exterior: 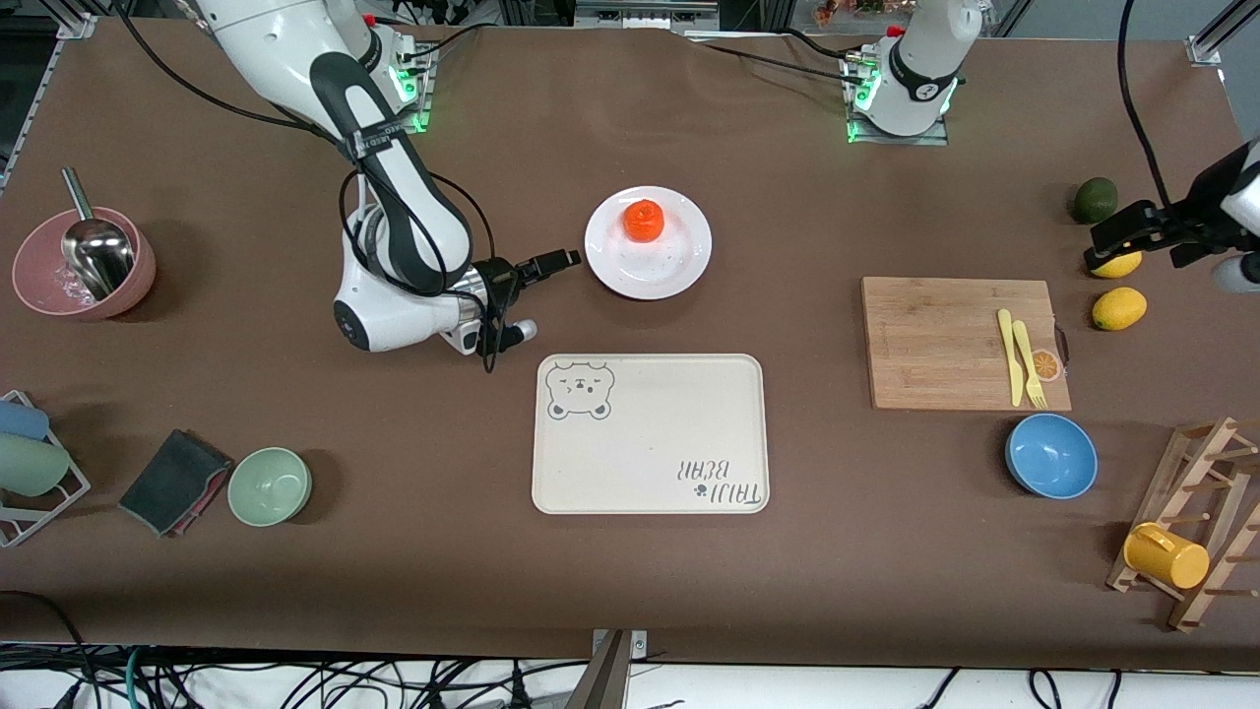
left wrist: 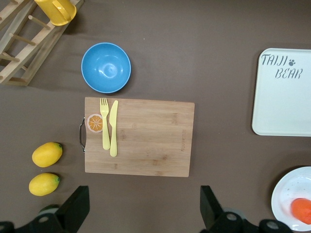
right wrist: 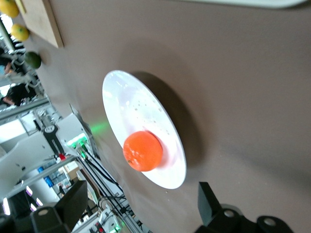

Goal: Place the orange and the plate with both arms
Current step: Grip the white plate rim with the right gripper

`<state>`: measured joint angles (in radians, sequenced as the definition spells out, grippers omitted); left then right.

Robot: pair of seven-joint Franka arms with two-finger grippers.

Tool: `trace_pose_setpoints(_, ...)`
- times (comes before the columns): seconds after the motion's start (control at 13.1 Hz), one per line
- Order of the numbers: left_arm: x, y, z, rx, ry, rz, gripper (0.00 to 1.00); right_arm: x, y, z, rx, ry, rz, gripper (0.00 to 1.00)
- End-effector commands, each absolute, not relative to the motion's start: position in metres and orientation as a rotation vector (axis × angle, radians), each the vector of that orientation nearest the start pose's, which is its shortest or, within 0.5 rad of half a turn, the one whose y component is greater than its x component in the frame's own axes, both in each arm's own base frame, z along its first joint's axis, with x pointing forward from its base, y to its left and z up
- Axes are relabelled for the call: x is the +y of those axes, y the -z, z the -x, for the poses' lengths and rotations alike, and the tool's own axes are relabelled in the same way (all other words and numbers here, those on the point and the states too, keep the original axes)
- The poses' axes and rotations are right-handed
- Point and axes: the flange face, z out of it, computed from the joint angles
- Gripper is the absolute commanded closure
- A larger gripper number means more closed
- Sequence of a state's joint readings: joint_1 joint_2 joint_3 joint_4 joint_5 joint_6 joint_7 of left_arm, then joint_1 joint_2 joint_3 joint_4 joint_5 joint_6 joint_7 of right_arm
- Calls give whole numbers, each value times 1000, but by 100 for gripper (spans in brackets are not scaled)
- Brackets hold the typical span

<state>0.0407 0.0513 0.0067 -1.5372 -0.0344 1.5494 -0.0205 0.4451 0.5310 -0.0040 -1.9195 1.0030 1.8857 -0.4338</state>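
The orange (exterior: 644, 219) sits loose in the middle of the wide plate, so my right gripper needs to grab the plate's thin rim (exterior: 587, 252) next.
The orange (exterior: 644, 219) sits in the white plate (exterior: 679, 258), which lies on the table between the two arm bases and the cream tray. My right gripper (exterior: 559, 262) is open and empty, low beside the plate's rim toward the right arm's end of the table. In the right wrist view, the orange (right wrist: 142, 150) and plate (right wrist: 130, 104) lie just ahead of that gripper (right wrist: 141, 208). My left gripper (exterior: 1107, 236) is open and empty, high over the lemons at the left arm's end. The left wrist view shows the gripper (left wrist: 143, 213) and catches the plate (left wrist: 290, 187) and orange (left wrist: 302, 209).
A cream bear tray (exterior: 650, 443) lies nearer the camera than the plate. A cutting board (exterior: 935, 345) carries a yellow fork and knife. Around it are a blue bowl (exterior: 1051, 455), two lemons (exterior: 1119, 308), an avocado (exterior: 1095, 200) and a mug rack (exterior: 1196, 512). A pink bowl (exterior: 39, 286) and a green bowl (exterior: 270, 485) sit at the right arm's end.
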Motion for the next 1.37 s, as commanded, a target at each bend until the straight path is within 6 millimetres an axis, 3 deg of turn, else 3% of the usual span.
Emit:
trace_pose_setpoints(0.0, 23, -616, -570, -96, -69, 3204, 0, 316, -195, -485, -316, -573, 2218, 0)
trace_pose_setpoints(0.31, 22, -617, -570, -81, -66, 3203, 0, 339, -167, -471, -354, -525, 2218, 0)
trace_pose_setpoints(0.61, 25, -617, -570, -106, -64, 3209, 0, 342, -138, -462, -369, -502, 2192, 1)
trace_pose_setpoints(0.69, 25, -617, -570, -106, -64, 3209, 0, 346, -134, -459, -337, -506, 2170, 5)
trace_pose_setpoints(0.92, 24, -617, -570, -103, -64, 3210, 0, 351, -128, -457, -312, -483, 2136, 33)
trace_pose_setpoints(1.15, 25, -617, -570, -106, -64, 3209, 0, 346, -117, -456, -357, -465, 2119, 52)
trace_pose_setpoints(1.3, 23, -617, -569, -101, -67, 3210, 0, 347, -116, -455, -358, -463, 2124, 58)
